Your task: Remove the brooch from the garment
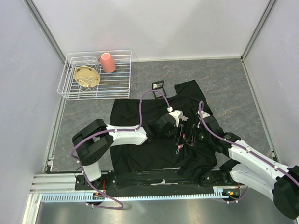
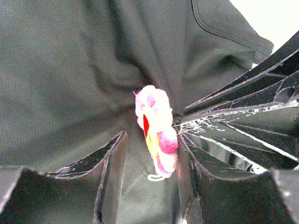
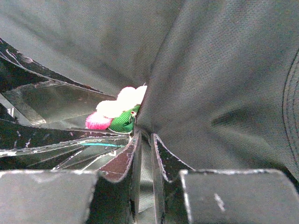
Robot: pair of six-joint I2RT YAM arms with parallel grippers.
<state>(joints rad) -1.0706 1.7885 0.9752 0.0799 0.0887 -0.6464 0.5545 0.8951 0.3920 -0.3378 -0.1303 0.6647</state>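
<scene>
My left gripper should close on the brooch now. My fingers are beside the lower half of the brooch in the left wrist view.
The garment (image 1: pixel 140 142) is a large black shirt spread on the grey table; it fills both wrist views (image 2: pixel 70 84) (image 3: pixel 224 70). The brooch (image 2: pixel 156 130) is a fluffy pink-and-white piece with red and yellow, pinned to the cloth. It shows small in the top view (image 1: pixel 179 149), and the right wrist view shows its green back (image 3: pixel 119 114). My left gripper (image 2: pixel 152 140) (image 1: pixel 181 139) is open, with the brooch between its fingers and touching the right finger (image 2: pixel 187 168). My right gripper (image 3: pixel 145 137) (image 1: pixel 192 138) is shut on a fold of the garment right beside the brooch.
A white wire rack (image 1: pixel 70 90) stands at the back left and holds a pink cup (image 1: pixel 107 62) and a tan dish (image 1: pixel 86 75). A small black framed object (image 1: pixel 158 85) lies just beyond the shirt's side edge, by a sleeve. Pale walls close in the table on three sides.
</scene>
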